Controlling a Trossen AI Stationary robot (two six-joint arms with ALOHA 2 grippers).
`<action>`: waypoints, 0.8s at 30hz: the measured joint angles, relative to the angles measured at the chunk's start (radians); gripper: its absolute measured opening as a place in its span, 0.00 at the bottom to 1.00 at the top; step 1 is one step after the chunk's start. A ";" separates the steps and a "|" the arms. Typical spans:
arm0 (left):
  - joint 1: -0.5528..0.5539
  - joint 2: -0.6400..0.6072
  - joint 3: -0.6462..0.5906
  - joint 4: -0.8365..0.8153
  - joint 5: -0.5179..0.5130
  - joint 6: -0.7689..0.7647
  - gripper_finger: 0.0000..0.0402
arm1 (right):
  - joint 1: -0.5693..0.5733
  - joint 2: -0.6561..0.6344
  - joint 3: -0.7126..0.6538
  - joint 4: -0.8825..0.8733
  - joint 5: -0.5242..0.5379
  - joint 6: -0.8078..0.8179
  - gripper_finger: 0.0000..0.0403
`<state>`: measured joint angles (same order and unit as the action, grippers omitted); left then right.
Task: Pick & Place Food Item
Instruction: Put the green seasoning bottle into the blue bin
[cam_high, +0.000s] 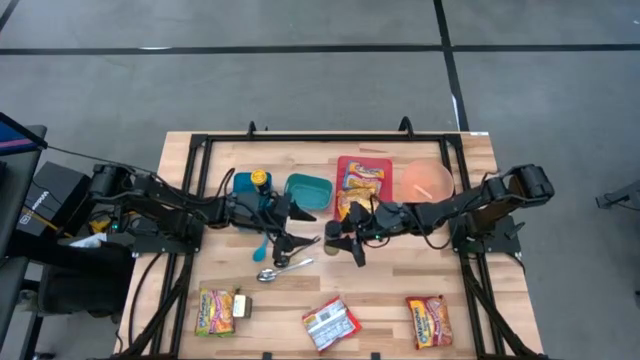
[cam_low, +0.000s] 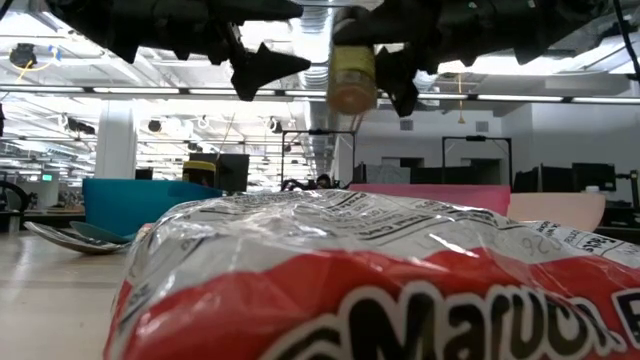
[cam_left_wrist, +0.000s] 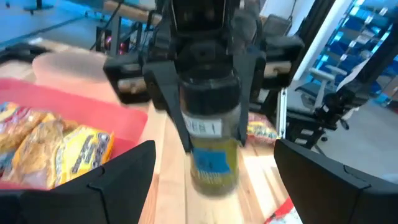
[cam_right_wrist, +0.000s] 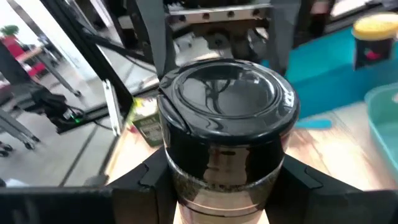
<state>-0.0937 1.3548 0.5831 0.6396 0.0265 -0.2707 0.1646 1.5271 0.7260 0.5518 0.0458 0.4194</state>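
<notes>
The left gripper grabs the spice jar by its black lid (cam_high: 333, 228) next, to place the jar in the teal bin.
A small spice jar (cam_low: 350, 72) with a black lid (cam_right_wrist: 225, 93) and a greenish filling hangs in the air above the table's middle. My right gripper (cam_high: 348, 240) reaches in from the right and is shut on it. My left gripper (cam_high: 303, 243) faces the jar from the left, open; in its wrist view its two fingers (cam_left_wrist: 124, 177) stand wide on either side of the jar (cam_left_wrist: 212, 155), apart from it. In the low view the open left gripper (cam_low: 262, 68) shows just left of the jar. My right gripper pinches the jar's body just under the black lid (cam_right_wrist: 224, 180) between its two fingers (cam_left_wrist: 166, 93), one on each side. The fingers come nearly level from the table's right. The jar hangs upright, lid up, lifted clear of the table.
A red tray (cam_high: 385, 165) with noodle packs and a pink bowl (cam_high: 428, 182) stand at the far right, teal containers (cam_high: 308, 190) at the far middle. Spoons (cam_high: 282, 268) lie below the grippers. Three food packets (cam_high: 330, 323) lie along the near edge.
</notes>
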 joint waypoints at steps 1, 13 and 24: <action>0.000 0.000 0.000 0.006 0.000 0.000 0.80 | 0.000 0.013 0.001 0.017 -0.001 0.000 0.43; 0.000 0.071 -0.001 0.062 -0.016 0.000 0.80 | -0.009 0.125 0.053 0.105 -0.049 -0.026 0.43; 0.000 0.088 0.000 0.102 0.019 -0.007 0.80 | -0.011 0.165 0.084 0.103 -0.052 -0.027 0.43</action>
<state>-0.0940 1.4429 0.5831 0.7411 0.0452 -0.2775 0.1535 1.6921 0.8101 0.6550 -0.0067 0.3923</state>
